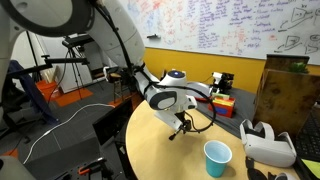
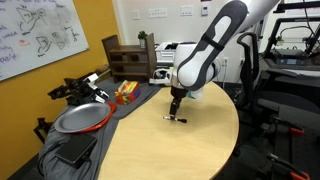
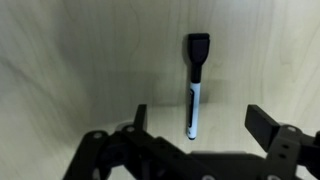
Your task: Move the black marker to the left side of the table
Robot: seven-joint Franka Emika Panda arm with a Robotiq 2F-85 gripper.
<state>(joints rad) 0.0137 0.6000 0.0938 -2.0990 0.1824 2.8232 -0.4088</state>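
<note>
My gripper lowers next, before it closes on the marker: in the wrist view the marker lies between my fingers with its whole body below them.
The black marker [image 3: 196, 85] has a black cap and a white barrel and lies flat on the light tan round table [image 3: 70, 70]. In the wrist view my gripper [image 3: 203, 125] is open, with one finger on each side of the marker's barrel end, just above the tabletop. In an exterior view the marker [image 2: 175, 118] lies directly under the gripper [image 2: 176, 104] near the table's middle [image 2: 190, 150]. In an exterior view the gripper [image 1: 180, 126] hangs low over the table [image 1: 165, 155]; the marker is hard to make out there.
A blue cup [image 1: 217, 157] and a white headset [image 1: 268, 146] stand on the table beyond the gripper. A wooden shelf [image 1: 290, 95] is behind them. A round metal pan [image 2: 80, 119] and a dark wooden crate [image 2: 126, 60] sit off the table's edge.
</note>
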